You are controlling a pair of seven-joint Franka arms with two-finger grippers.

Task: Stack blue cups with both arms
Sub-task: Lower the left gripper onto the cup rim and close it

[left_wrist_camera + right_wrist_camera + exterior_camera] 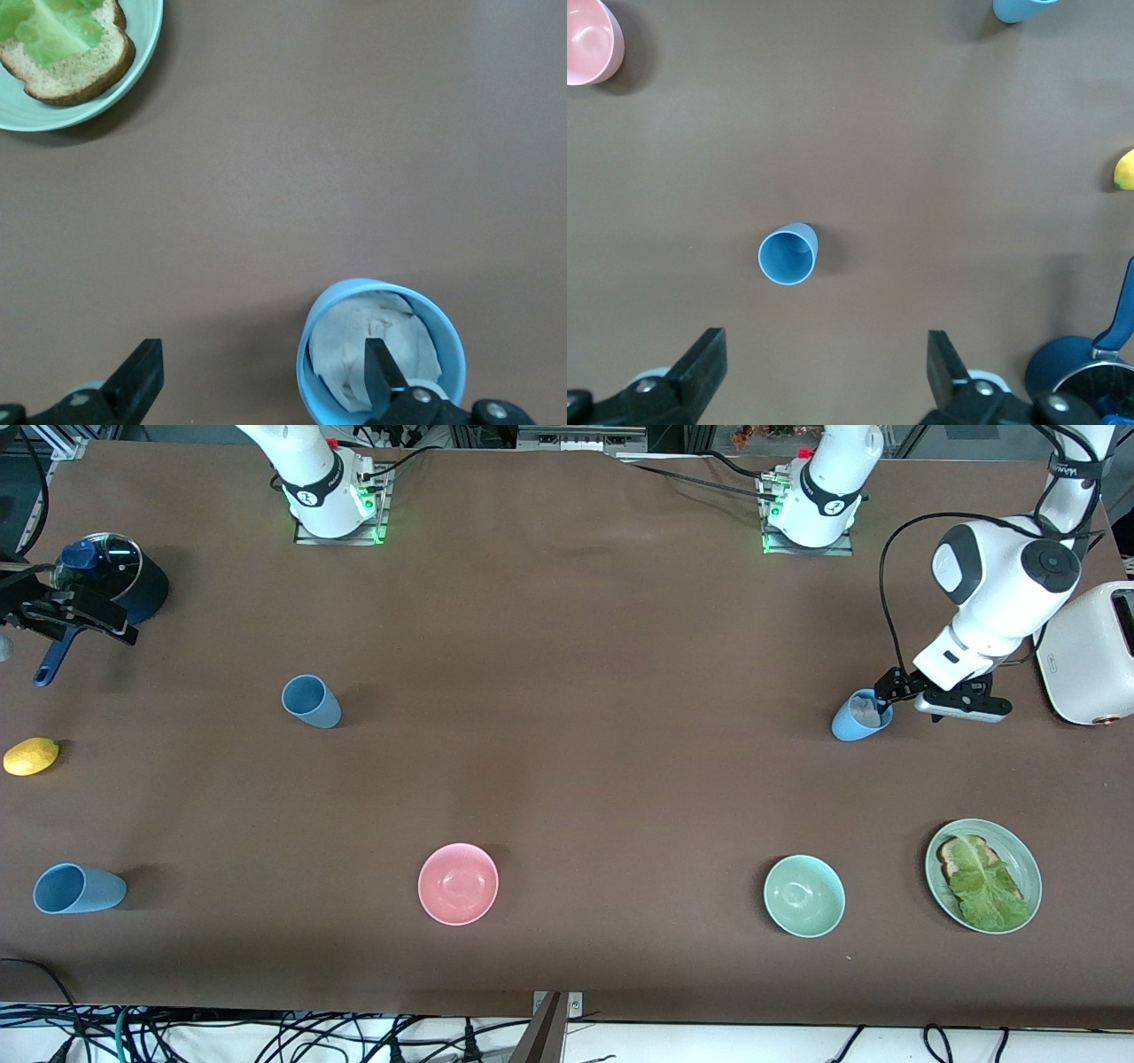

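I will next grab the sky-blue cup with my left gripper by its rim (863, 693) (310, 333). Then I can stack the blue cups.
Three blue cups stand on the brown table. A lighter sky-blue cup (855, 726) (307, 386) toward the left arm's end holds something crumpled and whitish. My left gripper (921, 707) (261, 376) is open low at it, one finger inside the cup and the other outside, over bare table. A slate-blue cup (312, 701) (788, 257) stands toward the right arm's end, and another blue cup (78, 888) (1023, 7) stands nearer the front camera. My right gripper (75, 620) (828, 372) hangs open and empty over bare table.
A dark navy saucepan (133, 584) with a glass lid and a lemon (31, 756) lie at the right arm's end. A pink bowl (458, 883), a green bowl (803, 895) and a plate (1019, 846) of bread and lettuce sit nearer the front camera. A white toaster (1094, 655) stands beside the left gripper.
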